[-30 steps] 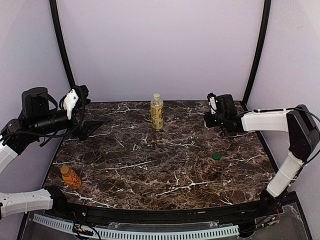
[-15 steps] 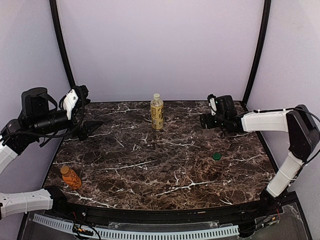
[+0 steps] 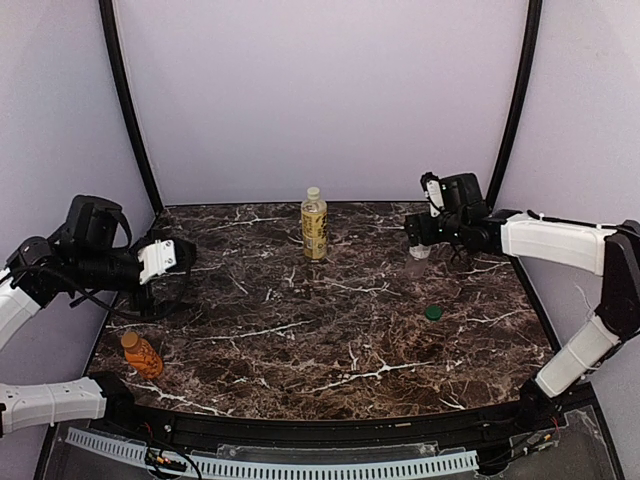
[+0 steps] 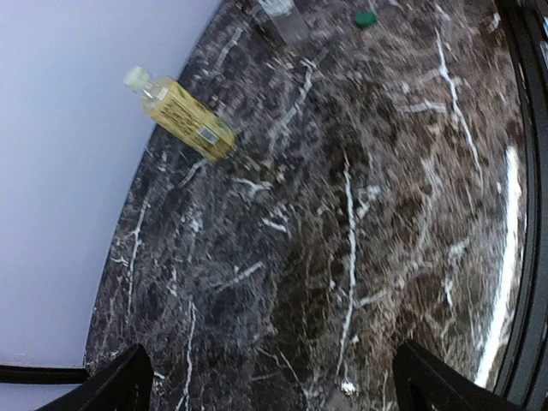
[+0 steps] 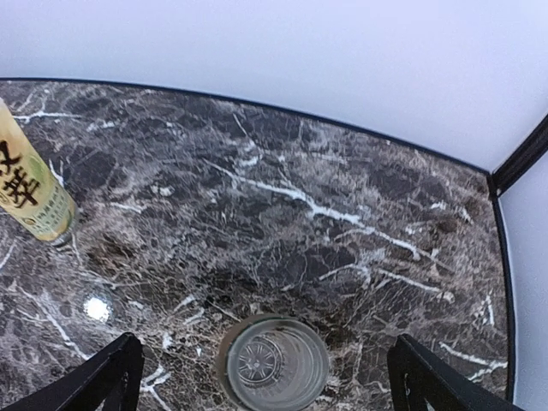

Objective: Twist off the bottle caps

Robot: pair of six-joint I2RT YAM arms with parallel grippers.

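Next, the left gripper grabs the orange bottle by its cap end, so its body stays free for my right gripper to grab for unscrewing.
The yellow-labelled bottle stands upright at the back centre with its white cap on, and shows too in the left wrist view and the right wrist view. The clear bottle stands capless on the table; from above its open mouth lies between the fingers of my right gripper, which is open and not touching it. A green cap lies in front of it. The orange bottle leans at the front left, cap on. My left gripper hangs open over the left side, holding nothing.
The dark marble table is ringed by a black rim and pale walls. Two black posts stand at the back corners. The left wrist view shows bare marble between the fingers, and the green cap far off.
My right gripper has opened and let go of the clear bottle, shifting slightly back. The left arm has swung down from its raised pose toward the table.
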